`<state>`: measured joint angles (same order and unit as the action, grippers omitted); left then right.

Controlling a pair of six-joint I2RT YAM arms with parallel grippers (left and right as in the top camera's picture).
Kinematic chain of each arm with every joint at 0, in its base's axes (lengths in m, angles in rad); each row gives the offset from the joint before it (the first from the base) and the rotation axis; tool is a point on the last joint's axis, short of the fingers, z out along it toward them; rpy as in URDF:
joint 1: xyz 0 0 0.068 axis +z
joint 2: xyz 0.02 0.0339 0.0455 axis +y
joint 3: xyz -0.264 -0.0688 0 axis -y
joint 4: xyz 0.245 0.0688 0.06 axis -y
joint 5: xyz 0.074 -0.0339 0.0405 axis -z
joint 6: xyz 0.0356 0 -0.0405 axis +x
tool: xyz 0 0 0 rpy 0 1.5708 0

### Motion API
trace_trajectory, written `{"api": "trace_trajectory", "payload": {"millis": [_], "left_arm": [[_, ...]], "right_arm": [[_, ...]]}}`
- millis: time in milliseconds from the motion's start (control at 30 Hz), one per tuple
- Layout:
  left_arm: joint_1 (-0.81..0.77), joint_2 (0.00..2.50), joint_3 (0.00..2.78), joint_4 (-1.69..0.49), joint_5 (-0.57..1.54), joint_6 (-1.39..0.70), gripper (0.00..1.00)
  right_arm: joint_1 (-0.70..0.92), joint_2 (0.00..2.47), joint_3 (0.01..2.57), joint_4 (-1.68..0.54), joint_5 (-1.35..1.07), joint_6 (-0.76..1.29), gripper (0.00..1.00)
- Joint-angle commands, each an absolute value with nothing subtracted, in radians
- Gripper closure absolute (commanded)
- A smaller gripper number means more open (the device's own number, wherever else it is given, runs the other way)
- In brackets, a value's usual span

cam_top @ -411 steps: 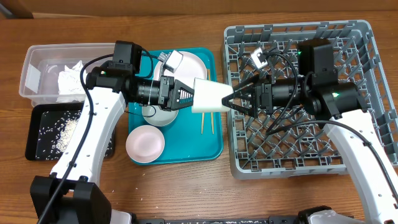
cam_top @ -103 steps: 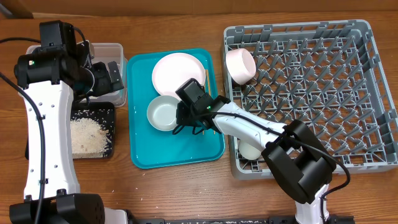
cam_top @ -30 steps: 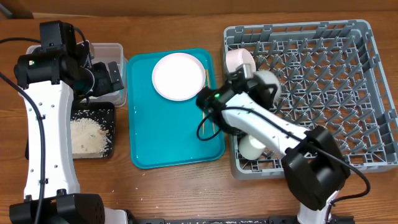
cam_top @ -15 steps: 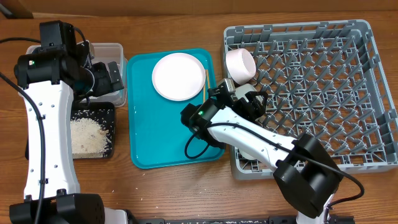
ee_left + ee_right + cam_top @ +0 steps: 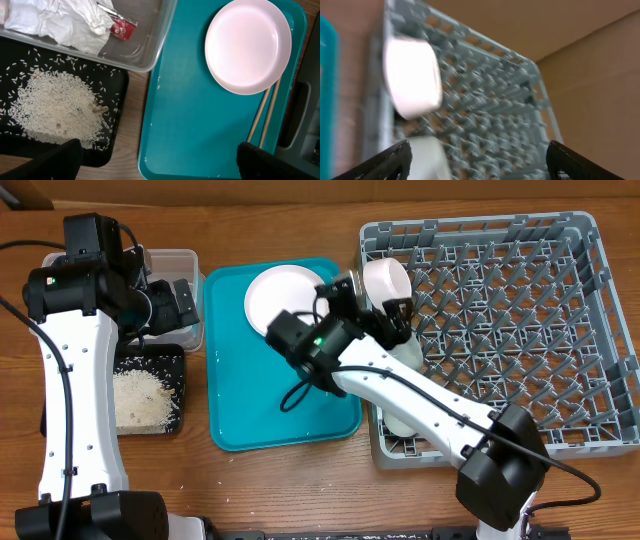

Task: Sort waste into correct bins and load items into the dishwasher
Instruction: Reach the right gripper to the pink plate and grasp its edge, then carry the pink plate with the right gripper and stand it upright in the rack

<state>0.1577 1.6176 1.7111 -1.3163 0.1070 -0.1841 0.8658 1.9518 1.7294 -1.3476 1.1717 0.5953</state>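
Note:
The robot's right hand should next grab the plate's rim on the side nearest the chopsticks, and then stand the plate on its edge in the dish rack.
My right gripper is open and empty at the grey dish rack's left edge, its arm lying across the teal tray. Beside it in the rack are the pink bowl on its side, the grey-green bowl, and the white cup lower down. The right wrist view is blurred: pink bowl, pale bowl, rack pegs. My left gripper hangs open over the tray's left rim. The plate and chopsticks lie on the tray.
The clear tub holds crumpled napkins and a red wrapper. The black tray below it holds loose rice. The teal tray lies between the bins and the rack.
My right gripper has opened and let go of the grey-green bowl, which now rests in the rack. The right arm has swung toward the back, its gripper still at the rack's left edge. The left arm has moved left and down.

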Motion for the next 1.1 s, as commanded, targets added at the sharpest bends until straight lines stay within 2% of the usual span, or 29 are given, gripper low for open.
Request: {"api": "trace_trajectory", "payload": {"millis": [0, 233, 300, 500, 767, 1067], "left_arm": [[0.157, 1.608, 1.731, -1.315, 0.101, -0.183, 0.0], [0.157, 1.608, 1.731, -1.316, 0.101, -0.183, 0.0], [0.157, 1.608, 1.731, -1.316, 0.101, -0.183, 0.0], [0.157, 1.608, 1.731, -1.316, 0.1, -0.183, 0.0], [0.157, 1.608, 1.731, -1.316, 0.1, -0.183, 0.0], [0.157, 1.608, 1.731, -1.315, 0.101, -0.183, 0.0]], "right_arm": [[0.868, 1.939, 1.783, -1.288, 1.046, 0.601, 0.14], [0.868, 1.941, 1.777, -1.059, 0.522, 0.602, 0.1], [0.868, 1.942, 1.766, -0.991, 0.46, 0.602, 0.11], [0.827, 1.946, 1.708, -0.808, 0.397, 0.701, 0.27], [0.739, 2.04, 1.703, -0.741, 0.258, 0.72, 0.43], [0.714, 2.165, 1.703, -0.726, 0.23, 0.871, 0.5]]}}
